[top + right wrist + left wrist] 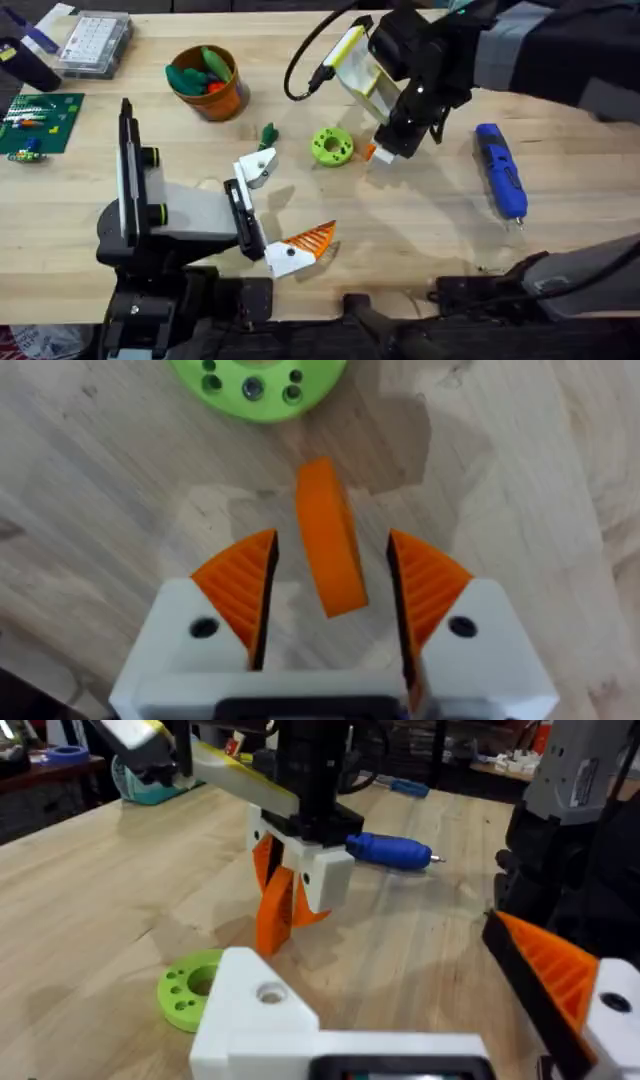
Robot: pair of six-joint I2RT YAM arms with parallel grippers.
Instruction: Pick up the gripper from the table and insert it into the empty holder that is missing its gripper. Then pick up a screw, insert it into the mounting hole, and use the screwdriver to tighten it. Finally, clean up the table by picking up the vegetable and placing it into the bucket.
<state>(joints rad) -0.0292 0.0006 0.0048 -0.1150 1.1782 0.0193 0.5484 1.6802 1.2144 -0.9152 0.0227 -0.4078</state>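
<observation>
My right gripper is to grab the orange ribbed gripper by its ribbed body [371, 152] next. Then the orange ribbed gripper can fit into the bare white holder [257, 166].
The loose orange ribbed gripper [330, 540] finger stands on the table beside a lime-green ring [331, 146]. My right gripper [383, 152] is lowered over it, open, with a gap showing on both sides [290, 880]. My left gripper [290, 200] is open; one jaw tip is the bare white holder [240, 1010] with its round mounting hole [270, 992], the other carries an orange finger [555, 970]. The blue screwdriver [500, 170] lies to the right. The dark green vegetable [267, 133] lies near the orange bucket [225, 100]. The screw is out of view.
Toy pieces fill the bucket. A clear parts box [95, 42] and a green board [35, 122] sit at the far left. A black cable [300, 70] loops behind the right arm. The loose orange finger and my right gripper are between the ring and the screwdriver.
</observation>
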